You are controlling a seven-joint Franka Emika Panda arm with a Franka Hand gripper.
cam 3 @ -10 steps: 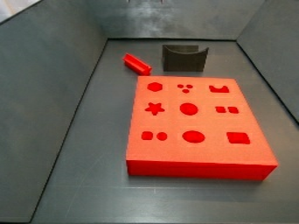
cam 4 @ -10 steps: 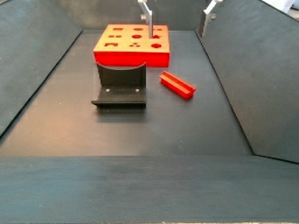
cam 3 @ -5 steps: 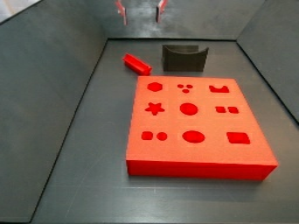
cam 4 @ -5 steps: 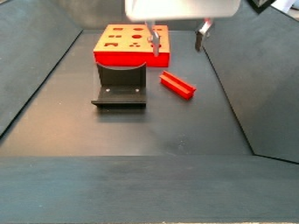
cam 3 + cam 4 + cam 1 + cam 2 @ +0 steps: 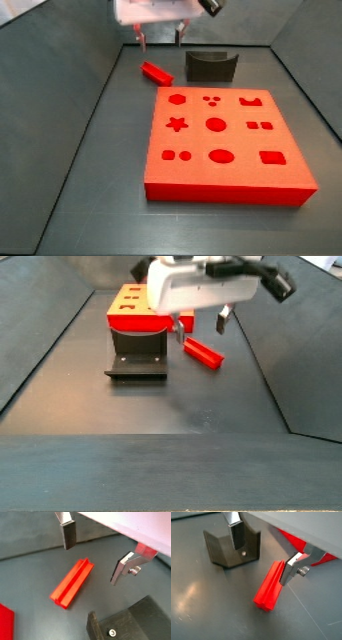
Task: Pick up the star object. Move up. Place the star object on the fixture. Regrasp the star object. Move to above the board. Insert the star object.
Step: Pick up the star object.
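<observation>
My gripper picks up the star object by the middle of its long bar (image 5: 158,73) (image 5: 71,583) next.
The star object (image 5: 158,73) is a long red bar with a star-shaped profile, lying flat on the dark floor between the fixture and the left wall. It also shows in the other side view (image 5: 203,352) and in both wrist views (image 5: 72,583) (image 5: 271,587). My gripper (image 5: 158,40) is open and empty, hanging above the star object with one finger to each side of it (image 5: 198,326). In the wrist views (image 5: 93,558) (image 5: 262,562) the bar lies below the gap between the fingers, untouched. The red board (image 5: 227,140) with shaped holes lies flat.
The fixture (image 5: 210,66), a dark bracket, stands beside the star object, to the right of it in one side view (image 5: 136,356); it shows in both wrist views (image 5: 130,624) (image 5: 228,547). Sloped grey walls (image 5: 60,90) enclose the floor. The board shows too (image 5: 150,306).
My gripper has come down from the top of the side views to just above the star object. The star object, fixture and board have not moved.
</observation>
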